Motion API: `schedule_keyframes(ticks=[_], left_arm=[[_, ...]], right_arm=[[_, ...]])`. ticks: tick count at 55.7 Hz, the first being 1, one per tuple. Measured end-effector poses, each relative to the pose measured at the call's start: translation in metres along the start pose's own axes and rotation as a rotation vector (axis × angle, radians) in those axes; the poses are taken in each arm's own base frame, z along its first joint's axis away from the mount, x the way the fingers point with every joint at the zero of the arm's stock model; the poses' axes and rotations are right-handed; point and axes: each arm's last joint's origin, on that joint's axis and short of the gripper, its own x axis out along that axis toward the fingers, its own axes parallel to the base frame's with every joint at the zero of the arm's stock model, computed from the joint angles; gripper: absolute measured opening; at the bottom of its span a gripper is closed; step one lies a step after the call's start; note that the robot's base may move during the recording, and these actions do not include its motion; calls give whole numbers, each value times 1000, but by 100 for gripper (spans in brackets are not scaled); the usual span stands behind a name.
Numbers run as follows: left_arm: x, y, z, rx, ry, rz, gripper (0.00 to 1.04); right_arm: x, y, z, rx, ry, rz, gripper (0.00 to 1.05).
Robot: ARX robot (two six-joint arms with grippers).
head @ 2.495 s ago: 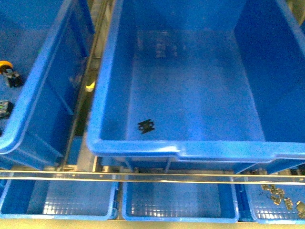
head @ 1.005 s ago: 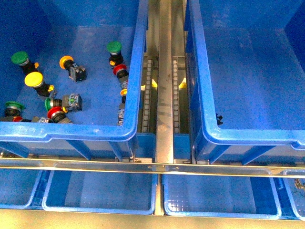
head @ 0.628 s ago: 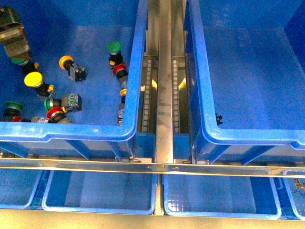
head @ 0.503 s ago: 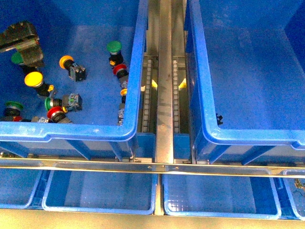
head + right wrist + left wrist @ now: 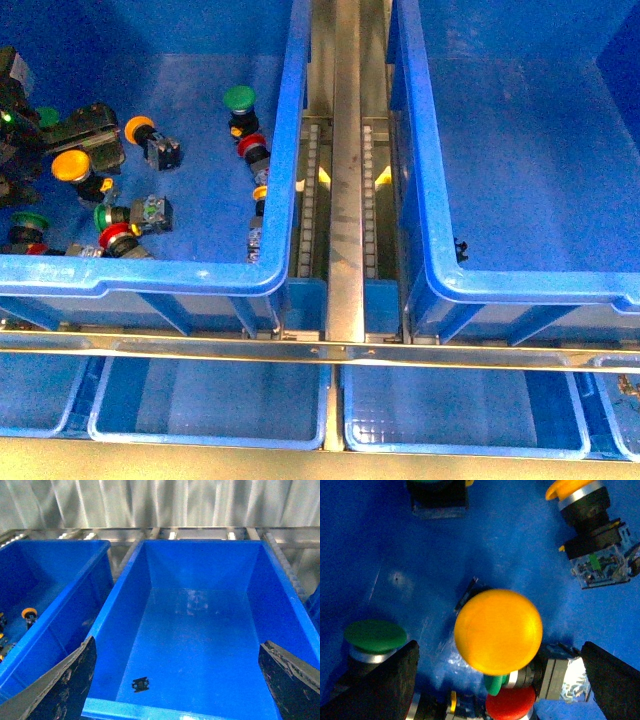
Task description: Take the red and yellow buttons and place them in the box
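I should pick up the yellow button by its black body below the yellow cap (image 5: 72,164) next, so that my left gripper can pass it to my right gripper.
Several red and yellow buttons lie in the left blue crate (image 5: 150,275): a yellow one (image 5: 70,165), an orange one (image 5: 140,130) and red ones (image 5: 252,146) (image 5: 118,238). My left gripper (image 5: 55,140) hangs open just over the yellow one. In the left wrist view its cap (image 5: 498,631) fills the gap between the spread fingers (image 5: 380,680), untouched, with a red cap (image 5: 510,705) beside it. The box (image 5: 540,288) stands on the right, holding no buttons. My right gripper (image 5: 177,680) is open above the box (image 5: 200,630).
Green-capped buttons (image 5: 238,97) (image 5: 28,222) (image 5: 375,636) lie among the others. A small black piece (image 5: 460,248) sits on the box floor. A metal roller rail (image 5: 345,150) runs between the crate and the box. Shallow blue trays (image 5: 210,400) (image 5: 465,410) line the front.
My left gripper came in from the upper left and moved down and right onto the yellow button. Before that, the overhead view swung from mostly the box to both the crate and the box.
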Motion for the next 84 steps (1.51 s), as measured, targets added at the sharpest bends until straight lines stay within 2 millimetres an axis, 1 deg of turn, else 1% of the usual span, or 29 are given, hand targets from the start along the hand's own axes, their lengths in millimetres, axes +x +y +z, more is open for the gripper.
schedule_keyframes(ticks=[7,13,22,27,31,35,38,42,45,47,49,51,61,66,70,75,79,84], left_arm=[[11,2,8,16,-11,0,97],[17,3,7,27,4,-14,97],[20,3,5,28,13,-19,97],[21,3,6,28,12,-24,89],[21,2,7,30,10,-28,86],[20,2,9,30,6,-32,73],[20,2,9,29,4,-32,66],[20,2,11,28,0,-32,52],[20,3,11,28,0,-32,45],[20,3,11,27,-1,-32,38],[20,4,12,26,-1,-33,35],[20,4,12,26,-1,-34,34],[18,6,12,15,2,-57,34],[8,8,11,-16,10,-91,34],[-5,8,12,-53,9,-135,34],[-31,8,17,-100,-11,-190,34],[-57,8,22,-143,-33,-243,34],[-87,8,22,-200,-34,-306,34]], right_arm=[[0,0,0,0,0,0,98],[0,0,0,0,0,0,98],[0,0,0,0,0,0,98],[0,0,0,0,0,0,98],[0,0,0,0,0,0,98],[0,0,0,0,0,0,98],[0,0,0,0,0,0,98],[0,0,0,0,0,0,98],[0,0,0,0,0,0,98],[0,0,0,0,0,0,98],[0,0,0,0,0,0,98],[0,0,0,0,0,0,98],[0,0,0,0,0,0,98],[0,0,0,0,0,0,98],[0,0,0,0,0,0,98],[0,0,0,0,0,0,98],[0,0,0,0,0,0,98],[0,0,0,0,0,0,98]])
